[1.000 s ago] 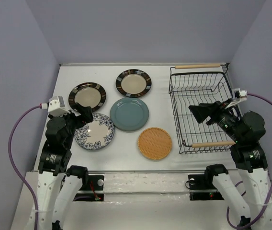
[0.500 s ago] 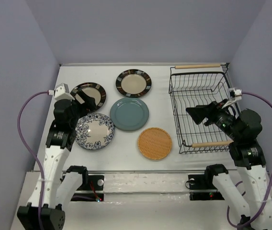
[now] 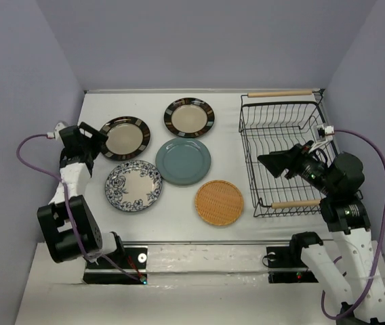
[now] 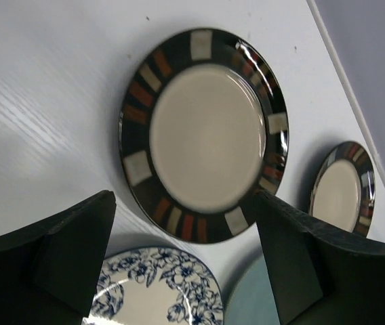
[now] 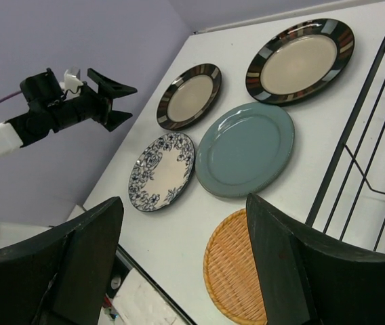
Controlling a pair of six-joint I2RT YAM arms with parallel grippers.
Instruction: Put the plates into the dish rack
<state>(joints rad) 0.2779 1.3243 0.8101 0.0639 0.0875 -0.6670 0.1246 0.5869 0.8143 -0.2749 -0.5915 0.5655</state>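
The left gripper grabs the nearer striped plate by its dark rim [image 3: 104, 149] next, to load it into the dish rack [image 3: 247, 128].
Five plates lie flat on the white table: two cream ones with dark striped rims [image 3: 123, 137] [image 3: 189, 117], a teal one [image 3: 183, 161], a blue floral one [image 3: 133, 185] and an orange wicker one [image 3: 219, 202]. The black wire dish rack [image 3: 247, 128] stands at the right with no plate in it. My left gripper [image 3: 96, 135] hovers open just left of the nearer striped plate [image 4: 206, 135], nothing between its fingers. My right gripper [image 3: 274, 161] hangs open and empty above the rack, facing the plates; the wicker plate [image 5: 236, 271] and teal plate [image 5: 247, 149] show between its fingers.
The rack has two light wooden handles, one at the back [image 3: 280, 93] and one at the front [image 3: 297, 203]. Purple walls close in the table on the left, back and right. A purple cable [image 3: 33, 145] loops from the left wrist.
My left arm has swung back and to the left, from over the floral plate to beside the left striped plate. My right gripper has drifted slightly left above the rack.
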